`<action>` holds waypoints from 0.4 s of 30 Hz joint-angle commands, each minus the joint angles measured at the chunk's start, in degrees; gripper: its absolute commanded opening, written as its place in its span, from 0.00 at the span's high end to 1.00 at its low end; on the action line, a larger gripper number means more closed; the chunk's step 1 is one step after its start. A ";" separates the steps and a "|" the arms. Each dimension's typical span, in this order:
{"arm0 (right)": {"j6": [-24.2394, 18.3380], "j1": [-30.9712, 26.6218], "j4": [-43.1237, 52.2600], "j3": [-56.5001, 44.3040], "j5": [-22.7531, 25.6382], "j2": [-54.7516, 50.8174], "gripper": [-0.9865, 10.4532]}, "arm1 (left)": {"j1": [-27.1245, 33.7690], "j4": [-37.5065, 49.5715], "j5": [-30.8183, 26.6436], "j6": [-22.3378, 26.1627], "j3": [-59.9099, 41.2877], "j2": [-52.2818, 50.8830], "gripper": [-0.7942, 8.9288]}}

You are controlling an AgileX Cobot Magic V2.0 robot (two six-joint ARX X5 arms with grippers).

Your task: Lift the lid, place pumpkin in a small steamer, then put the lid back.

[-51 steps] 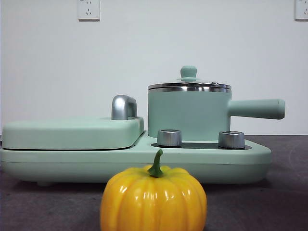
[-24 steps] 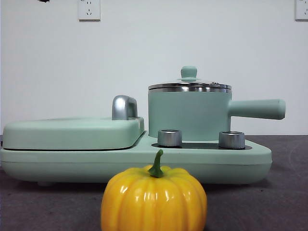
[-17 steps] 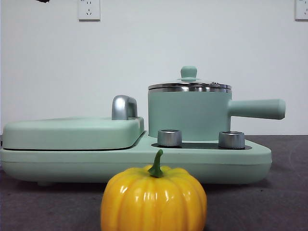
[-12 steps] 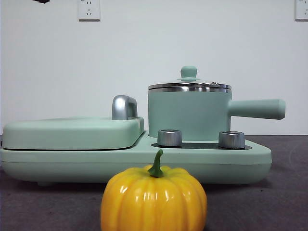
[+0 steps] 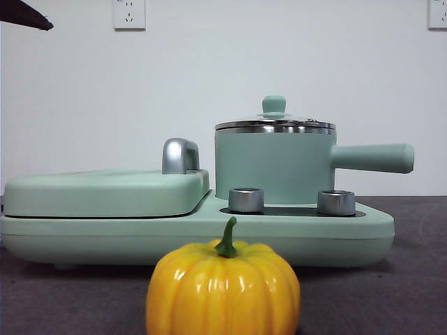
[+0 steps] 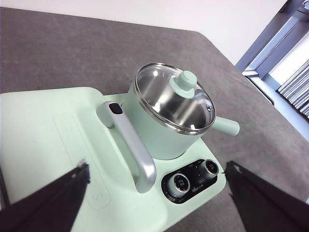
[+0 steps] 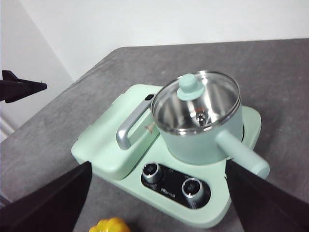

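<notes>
The glass lid should next be held by its mint knob (image 5: 274,105) in my left gripper, to uncover the small steamer (image 5: 272,167) for the pumpkin.
The yellow-orange pumpkin (image 5: 223,289) sits on the dark table in front of the cooker, also at the edge of the right wrist view (image 7: 109,226). The mint-green small steamer (image 5: 272,167) stands on the cooker's right side, its long handle (image 5: 374,158) pointing right. The glass lid (image 5: 274,124) with its mint knob (image 5: 274,105) rests on it. My left gripper (image 6: 157,166) hangs open high above the cooker, with the steamer (image 6: 164,130) and lid (image 6: 174,99) ahead of it. My right gripper (image 7: 158,166) also hangs open above the lidded steamer (image 7: 203,130).
The flat mint griddle cover (image 5: 105,192) with a chrome handle (image 5: 180,155) fills the cooker's left half. Two steel dials (image 5: 246,199) sit on the front panel. A black arm tip (image 5: 24,15) shows in the top left corner.
The black arm tip at the front view's top left corner has come further into the picture. Pumpkin, steamer and lid have not moved.
</notes>
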 commanded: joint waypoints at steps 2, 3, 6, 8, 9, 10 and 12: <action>-0.04 -0.02 0.68 0.63 -0.11 0.17 0.53 | -0.24 0.61 0.37 -1.73 1.38 0.35 0.42; 0.24 0.00 0.68 0.63 -0.20 0.17 0.53 | -0.35 0.63 0.55 -1.64 1.51 0.37 0.42; 1.64 -0.02 0.70 0.63 -0.28 0.17 0.53 | -1.14 0.61 0.57 -1.25 2.64 0.87 0.43; 1.77 0.00 0.68 0.63 -0.28 0.17 0.53 | -1.99 0.35 0.57 -0.63 4.07 2.16 0.43; 1.77 -0.02 0.68 0.63 -0.28 0.17 0.53 | -2.40 0.02 0.57 -0.31 4.81 2.99 0.43; 1.77 0.00 0.68 0.63 -0.31 0.17 0.53 | -2.91 -0.63 0.57 0.20 5.75 4.07 0.43; 1.79 0.00 0.63 0.63 -0.31 0.17 0.53 | -4.33 -2.64 0.55 1.29 8.37 7.26 0.43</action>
